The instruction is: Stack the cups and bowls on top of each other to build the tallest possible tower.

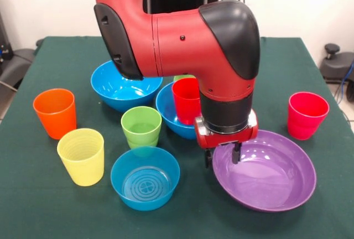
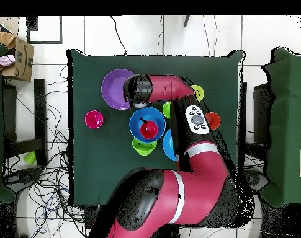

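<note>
Next, my gripper grabs the wide purple bowl (image 1: pixel 265 175) by its rim. Then it stacks the bowl onto the red cup (image 1: pixel 186 99) in the blue bowl.
My gripper (image 1: pixel 222 157) hangs open at the left rim of the wide purple bowl (image 1: pixel 265 175), one finger (image 1: pixel 209 159) outside the rim and the other inside. Just behind it a red cup (image 1: pixel 186 99) stands upright in a large blue bowl (image 1: pixel 168 112). A second large blue bowl (image 1: pixel 123 86) sits further back on the left. Orange cup (image 1: pixel 54 113), yellow cup (image 1: pixel 82 156), light green cup (image 1: pixel 141 126) and a small blue bowl (image 1: pixel 145 178) with a ringed bottom stand apart on the left. A pinkish-red cup (image 1: pixel 307 115) stands alone at the right. In the overhead view the arm hides the gripper.
A small green bowl (image 2: pixel 144 147) lies next to the blue bowl (image 2: pixel 147 124) holding the red cup (image 2: pixel 149 129). The purple bowl (image 2: pixel 115 88) and pinkish-red cup (image 2: pixel 94 119) lie toward the green table's (image 1: pixel 66 56) one side. Other tables and cables surround the table.
</note>
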{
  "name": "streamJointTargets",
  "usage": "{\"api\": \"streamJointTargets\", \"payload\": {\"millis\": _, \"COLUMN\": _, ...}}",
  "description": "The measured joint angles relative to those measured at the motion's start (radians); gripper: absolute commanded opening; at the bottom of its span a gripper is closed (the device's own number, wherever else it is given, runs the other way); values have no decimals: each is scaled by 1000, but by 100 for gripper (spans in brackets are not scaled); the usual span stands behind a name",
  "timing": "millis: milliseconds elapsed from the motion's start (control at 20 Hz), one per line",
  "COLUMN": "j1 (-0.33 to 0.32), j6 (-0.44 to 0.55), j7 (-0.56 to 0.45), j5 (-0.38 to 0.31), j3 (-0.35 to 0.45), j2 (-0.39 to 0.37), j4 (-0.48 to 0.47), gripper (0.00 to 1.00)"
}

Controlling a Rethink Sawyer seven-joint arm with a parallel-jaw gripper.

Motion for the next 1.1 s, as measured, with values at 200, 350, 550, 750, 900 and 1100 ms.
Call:
{"api": "streamJointTargets", "payload": {"millis": 200, "j1": 1, "j6": 0, "j7": 0, "j5": 11, "j3": 2, "j2": -7, "j4": 1, "gripper": 0}}
{"api": "streamJointTargets", "payload": {"millis": 350, "j1": 2, "j6": 0, "j7": 0, "j5": 20, "j3": 1, "j2": -17, "j4": 1, "gripper": 0}}
{"api": "streamJointTargets", "payload": {"millis": 550, "j1": 6, "j6": 0, "j7": 0, "j5": 22, "j3": 0, "j2": -22, "j4": 1, "gripper": 0}}
{"api": "streamJointTargets", "payload": {"millis": 750, "j1": 6, "j6": 0, "j7": 0, "j5": 24, "j3": 0, "j2": -23, "j4": 1, "gripper": 0}}
{"api": "streamJointTargets", "payload": {"millis": 900, "j1": 6, "j6": 0, "j7": 0, "j5": 26, "j3": 0, "j2": -24, "j4": 1, "gripper": 0}}
{"api": "streamJointTargets", "payload": {"millis": 1100, "j1": 6, "j6": 0, "j7": 0, "j5": 29, "j3": 0, "j2": -27, "j4": 5, "gripper": 0}}
